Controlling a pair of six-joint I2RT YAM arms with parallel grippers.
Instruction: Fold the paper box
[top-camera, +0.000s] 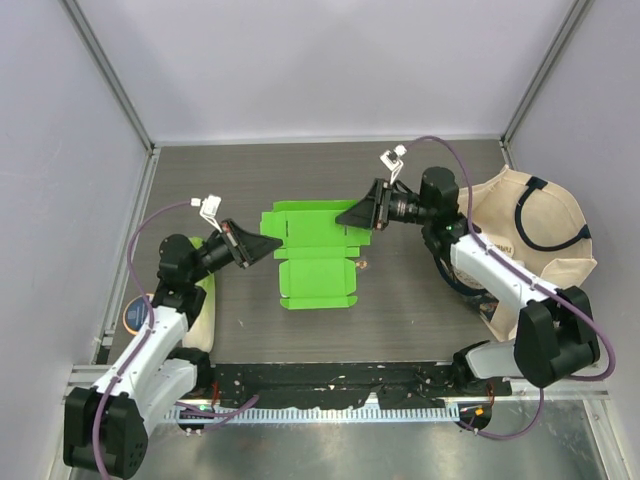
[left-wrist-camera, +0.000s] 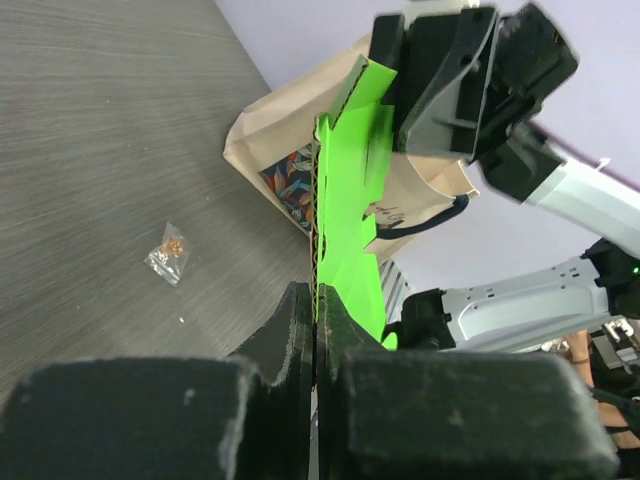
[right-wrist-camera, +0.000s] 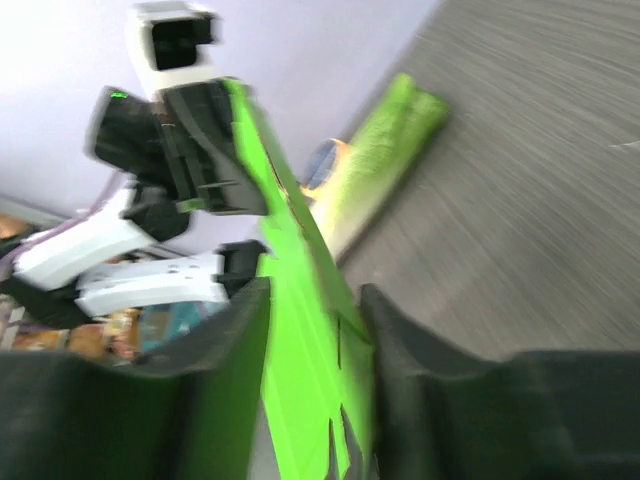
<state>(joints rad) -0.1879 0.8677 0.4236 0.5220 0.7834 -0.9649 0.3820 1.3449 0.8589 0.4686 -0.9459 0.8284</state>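
Observation:
The flaps on my left gripper's side should stay free to fold. My right gripper will grab the paper box's far edge (top-camera: 341, 209) (right-wrist-camera: 343, 322) next.
The bright green paper box (top-camera: 315, 255) is lifted off the dark table between my two grippers, flaps spread. My left gripper (top-camera: 272, 244) is shut on its left edge; in the left wrist view the jaws (left-wrist-camera: 318, 300) pinch the cardboard (left-wrist-camera: 350, 200), seen edge-on. My right gripper (top-camera: 345, 216) is at the box's upper right edge. In the blurred right wrist view its jaws (right-wrist-camera: 312, 292) stand apart with the green sheet (right-wrist-camera: 300, 340) passing slantwise between them.
A beige tote bag (top-camera: 530, 240) lies at the right, beside the right arm. A long pale-green cabbage (top-camera: 205, 310) and a round disc (top-camera: 135, 315) lie by the left arm. A small clear plastic packet (top-camera: 362, 264) sits on the table just right of the box.

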